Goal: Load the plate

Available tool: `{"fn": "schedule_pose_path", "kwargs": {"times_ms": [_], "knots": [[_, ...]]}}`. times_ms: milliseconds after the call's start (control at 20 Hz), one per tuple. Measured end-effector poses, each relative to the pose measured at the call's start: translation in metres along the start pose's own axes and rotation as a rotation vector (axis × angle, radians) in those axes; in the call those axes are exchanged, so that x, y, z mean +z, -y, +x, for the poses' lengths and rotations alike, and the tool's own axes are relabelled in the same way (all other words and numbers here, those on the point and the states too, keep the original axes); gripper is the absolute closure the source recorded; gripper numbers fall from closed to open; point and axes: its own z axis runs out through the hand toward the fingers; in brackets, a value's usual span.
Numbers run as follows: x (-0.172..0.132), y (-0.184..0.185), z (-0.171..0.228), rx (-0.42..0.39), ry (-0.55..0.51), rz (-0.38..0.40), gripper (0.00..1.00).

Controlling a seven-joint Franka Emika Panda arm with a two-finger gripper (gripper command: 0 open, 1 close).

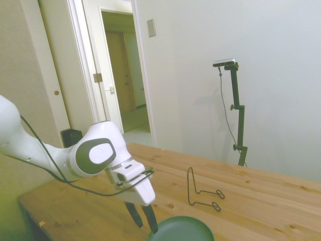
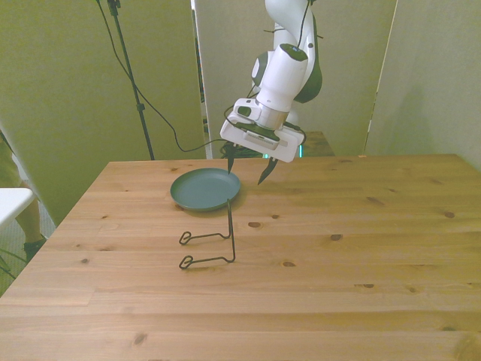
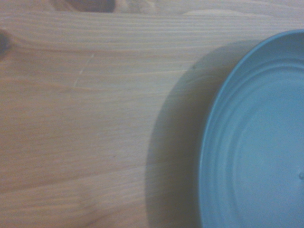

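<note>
My gripper grabs the teal plate by its rim (image 2: 234, 177) (image 3: 216, 97) next. Then it loads the plate into the wire stand.
The dark teal plate (image 2: 204, 188) lies flat on the wooden table (image 2: 338, 248), on the front view's left of centre. My gripper (image 2: 249, 167) hangs just beyond its rim, pointing down, open with nothing between the fingers. In the side view the gripper (image 1: 143, 220) is low over the table, and one fingertip (image 1: 152, 224) sits close to the plate's (image 1: 181, 230) edge; I cannot tell whether they touch. The wrist view shows part of the plate (image 3: 256, 142) beside bare wood.
A thin black wire stand (image 2: 218, 241) stands upright on the table just in front of the plate, also seen in the side view as the wire stand (image 1: 200, 193). A doorway (image 1: 123, 75) opens behind the table.
</note>
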Motion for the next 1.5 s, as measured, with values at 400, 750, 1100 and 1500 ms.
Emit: {"fn": "schedule_pose_path", "kwargs": {"times_ms": [400,750,1100,1500], "knots": [[0.010,0.004,0.009,-0.016,-0.006,-0.020,1.00],[0.022,0.004,0.018,-0.010,0.006,-0.036,1.00],[0.027,0.005,0.017,-0.026,0.006,-0.046,1.00],[0.030,0.008,0.017,-0.031,0.006,-0.040,1.00]]}}
